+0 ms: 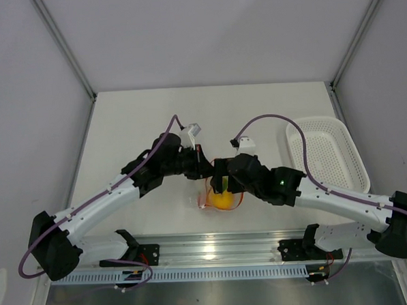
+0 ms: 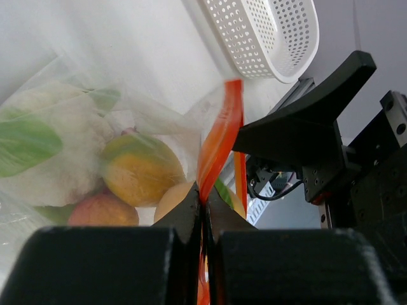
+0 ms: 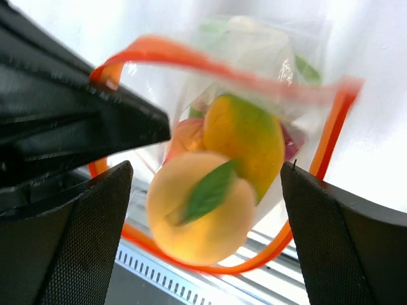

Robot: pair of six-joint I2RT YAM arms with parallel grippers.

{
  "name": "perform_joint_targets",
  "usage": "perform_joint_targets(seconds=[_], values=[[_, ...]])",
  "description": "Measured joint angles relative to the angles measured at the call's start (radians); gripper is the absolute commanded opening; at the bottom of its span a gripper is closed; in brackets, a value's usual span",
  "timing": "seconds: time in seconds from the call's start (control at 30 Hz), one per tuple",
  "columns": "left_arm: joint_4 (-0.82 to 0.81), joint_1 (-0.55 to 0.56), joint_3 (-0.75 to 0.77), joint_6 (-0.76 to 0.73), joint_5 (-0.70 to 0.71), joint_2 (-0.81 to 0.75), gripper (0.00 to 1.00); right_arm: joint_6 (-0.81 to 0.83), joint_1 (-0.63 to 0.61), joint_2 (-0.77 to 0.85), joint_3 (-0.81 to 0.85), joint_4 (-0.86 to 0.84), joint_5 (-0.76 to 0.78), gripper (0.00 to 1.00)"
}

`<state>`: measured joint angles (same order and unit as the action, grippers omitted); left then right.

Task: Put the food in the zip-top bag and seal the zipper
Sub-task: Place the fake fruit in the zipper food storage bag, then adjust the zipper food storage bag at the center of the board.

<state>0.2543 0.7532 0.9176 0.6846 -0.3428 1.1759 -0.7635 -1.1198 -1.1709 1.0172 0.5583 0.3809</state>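
Observation:
My right gripper is to pinch the bag's red-orange zipper [image 1: 241,198] next, on the side opposite my left gripper. This will keep the bag's opening open to settle the food inside.
The clear zip-top bag [image 1: 220,201] hangs between both arms near the table's front edge. My left gripper [image 2: 205,198] is shut on its red-orange zipper [image 2: 219,143], holding the mouth up. My right gripper [image 3: 203,171] stands wide open just above the mouth, its mesh pads [image 3: 318,235] on either side, touching nothing. An orange round fruit with a green leaf [image 3: 203,219] sits blurred inside the zipper [image 3: 191,57] loop. Deeper in the bag lie a yellow-green fruit [image 2: 137,168], a reddish fruit [image 2: 102,210] and the white-green vegetable piece [image 2: 51,140].
A white perforated basket [image 1: 326,153] stands at the right of the table, with nothing showing in it. The metal rail [image 1: 215,251] with the arm bases runs along the near edge, just below the bag. Purple cables loop over both arms.

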Motion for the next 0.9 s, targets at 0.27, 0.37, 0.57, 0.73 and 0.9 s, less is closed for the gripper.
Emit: perform_joint_targets(seconds=[0.27, 0.37, 0.57, 0.73, 0.9], values=[[-0.002, 0.000, -0.006, 0.008, 0.000, 0.000, 0.00, -0.002, 0.008, 0.007, 0.019, 0.064, 0.033, 0.99], [-0.002, 0.000, -0.006, 0.008, 0.000, 0.000, 0.01, -0.015, 0.008, 0.056, 0.018, 0.090, 0.051, 0.99], [-0.002, 0.000, -0.006, 0.007, 0.007, -0.001, 0.00, -0.056, 0.009, 0.210, -0.007, 0.129, 0.075, 0.90], [-0.001, 0.000, -0.006, 0.007, 0.011, -0.008, 0.01, -0.086, 0.009, 0.284, -0.104, 0.122, 0.056, 0.73], [-0.001, 0.000, -0.006, 0.007, 0.018, -0.011, 0.01, -0.116, 0.009, 0.275, -0.205, 0.108, 0.018, 0.67]])
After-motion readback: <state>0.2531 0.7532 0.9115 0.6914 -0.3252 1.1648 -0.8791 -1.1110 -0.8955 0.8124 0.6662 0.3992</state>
